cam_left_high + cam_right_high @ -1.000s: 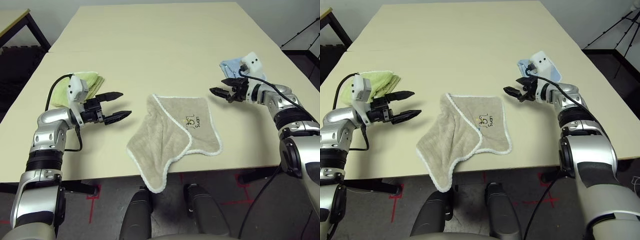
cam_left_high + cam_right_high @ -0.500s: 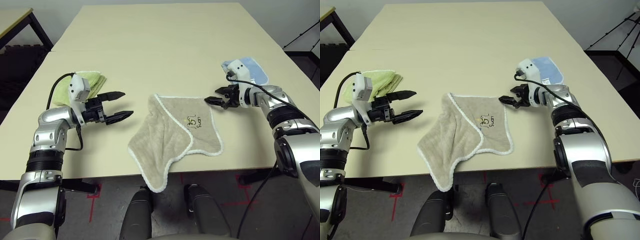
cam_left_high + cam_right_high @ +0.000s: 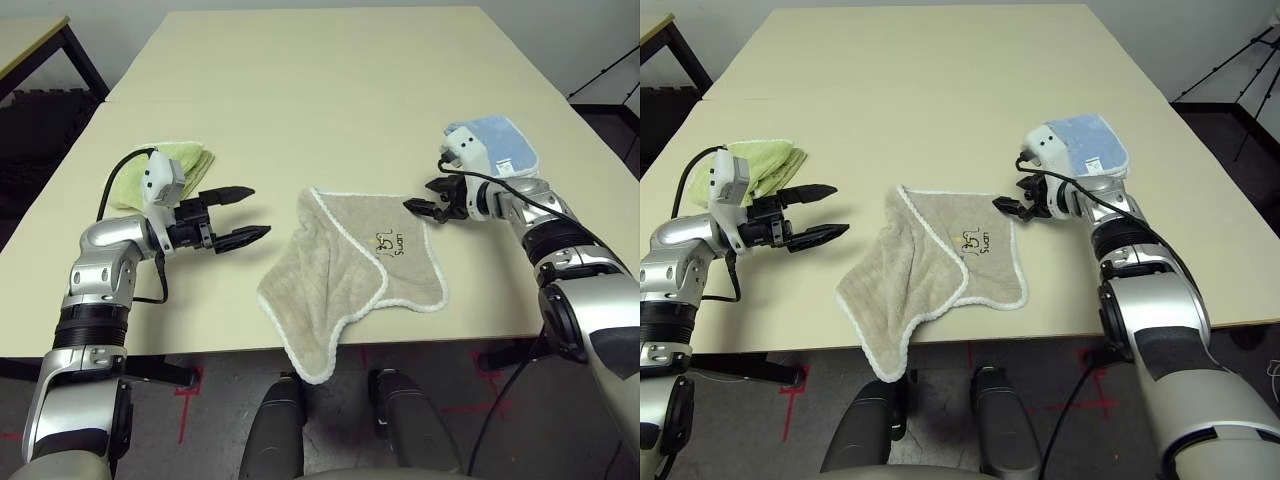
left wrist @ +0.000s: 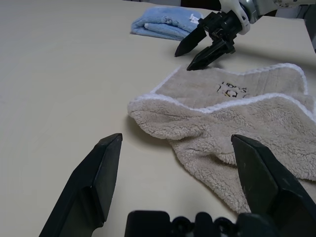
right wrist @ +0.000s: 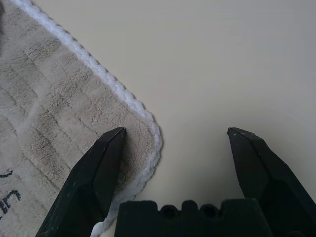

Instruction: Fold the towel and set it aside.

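I should close my right gripper on the beige towel (image 3: 350, 265) now, because both fingers reach down to the table on either side of its white corner edging (image 3: 427, 229).
The beige towel (image 3: 350, 265) with white edging and a dark logo lies crumpled at the table's front middle, and one corner droops over the front edge. My right gripper (image 3: 418, 200) is open at the towel's far right corner (image 5: 74, 98). One fingertip (image 5: 111, 143) is over the cloth and the other is over bare table. My left gripper (image 3: 258, 211) is open, a short way left of the towel and apart from it. In the left wrist view the towel (image 4: 237, 123) lies ahead of the left gripper (image 4: 176, 139), with the right gripper (image 4: 183, 59) beyond it.
A folded light green towel (image 3: 165, 165) lies behind my left wrist. A folded light blue towel (image 3: 495, 145) sits behind my right wrist. The cream table (image 3: 320, 80) stretches far back. A dark-framed table (image 3: 30, 40) stands at the far left and a tripod (image 3: 1240, 60) at the right.
My right gripper has moved left and lowered to the towel's far right corner, which uncovered the blue towel. The left gripper has barely moved.
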Robot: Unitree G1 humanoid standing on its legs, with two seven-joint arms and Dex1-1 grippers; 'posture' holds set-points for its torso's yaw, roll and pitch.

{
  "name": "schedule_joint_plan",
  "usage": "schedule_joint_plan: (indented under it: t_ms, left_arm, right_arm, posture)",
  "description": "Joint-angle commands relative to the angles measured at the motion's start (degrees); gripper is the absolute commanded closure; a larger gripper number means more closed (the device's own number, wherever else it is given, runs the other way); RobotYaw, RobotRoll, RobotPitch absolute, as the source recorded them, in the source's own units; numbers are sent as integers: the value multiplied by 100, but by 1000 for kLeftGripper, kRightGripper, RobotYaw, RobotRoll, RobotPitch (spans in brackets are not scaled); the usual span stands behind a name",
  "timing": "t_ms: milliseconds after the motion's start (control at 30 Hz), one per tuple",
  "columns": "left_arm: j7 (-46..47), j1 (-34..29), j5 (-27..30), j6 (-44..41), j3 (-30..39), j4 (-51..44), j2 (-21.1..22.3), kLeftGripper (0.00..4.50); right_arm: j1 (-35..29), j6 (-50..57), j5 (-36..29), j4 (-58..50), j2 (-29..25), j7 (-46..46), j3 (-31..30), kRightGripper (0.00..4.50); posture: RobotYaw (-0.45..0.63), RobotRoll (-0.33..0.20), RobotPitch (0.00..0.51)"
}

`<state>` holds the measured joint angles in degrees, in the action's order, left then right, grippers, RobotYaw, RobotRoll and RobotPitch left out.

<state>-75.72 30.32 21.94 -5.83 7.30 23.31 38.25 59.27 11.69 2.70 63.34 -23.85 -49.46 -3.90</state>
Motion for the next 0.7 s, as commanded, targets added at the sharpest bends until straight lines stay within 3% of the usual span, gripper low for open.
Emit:
schedule_joint_plan:
  t_ms: [33, 133, 233, 567, 700]
  left_arm:
    - [-14, -111, 12, -39, -52, -100, 30, 18]
    - [-21, -109, 8, -23, -54, -83, 37, 18]
    - [-25, -110, 10, -16, -52, -71, 38, 0]
    - [-35, -39, 5, -56, -87, -44, 23, 0]
    - [-1, -15, 16, -91, -86, -46, -8, 0]
  right_arm:
    - [-144, -36, 192, 106, 14, 57, -157, 0]
    - [-157, -50, 245, 86, -6, -4, -210, 0]
    - [-177, -22, 239, 49, -27, -93, -234, 670]
    - [-284, 273, 175, -280, -142, -483, -306, 4360]
    - [-131, 300, 78, -271, -156, -360, -159, 4438]
  posture:
    - [21, 0, 144]
    - [21, 0, 141]
    - [20, 0, 140]
    - [17, 0, 139]
    - [17, 0, 139]
